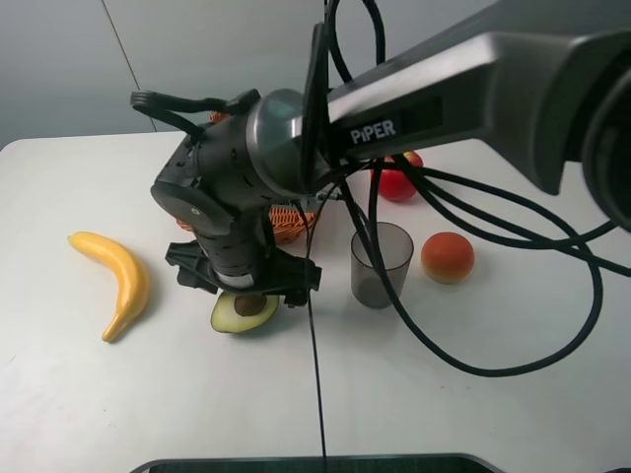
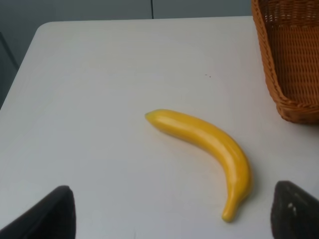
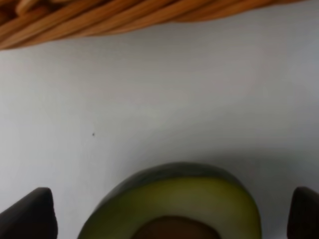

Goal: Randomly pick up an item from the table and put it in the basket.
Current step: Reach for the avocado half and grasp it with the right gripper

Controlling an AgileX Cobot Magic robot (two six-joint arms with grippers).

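Observation:
The halved avocado point(image 1: 245, 310) needs to be grabbed next by its rounded sides with my right gripper, so I can put an item into the wicker basket.
The halved avocado point(image 1: 245, 310) lies flesh up on the white table point(image 1: 473, 394), just in front of the wicker basket point(image 1: 292, 223), which the arm mostly hides. My right gripper point(image 1: 246, 293) has reached across the middle and hangs right over the avocado, jaws open, a finger on each side and apart from it. In the right wrist view the avocado point(image 3: 174, 196) sits between the spread fingertips point(image 3: 27, 214), with the basket's rim point(image 3: 124, 20) beyond. My left gripper point(image 2: 172, 219) is open and empty above the table, facing the banana point(image 2: 209, 144) and a corner of the basket point(image 2: 294, 59).
A yellow banana point(image 1: 118, 281) lies at the left. A translucent grey cup point(image 1: 382, 264) stands right of the avocado, with an orange-red fruit point(image 1: 448, 256) beside it and a red apple point(image 1: 396, 182) behind. Black cables point(image 1: 493, 365) loop over the table's right half.

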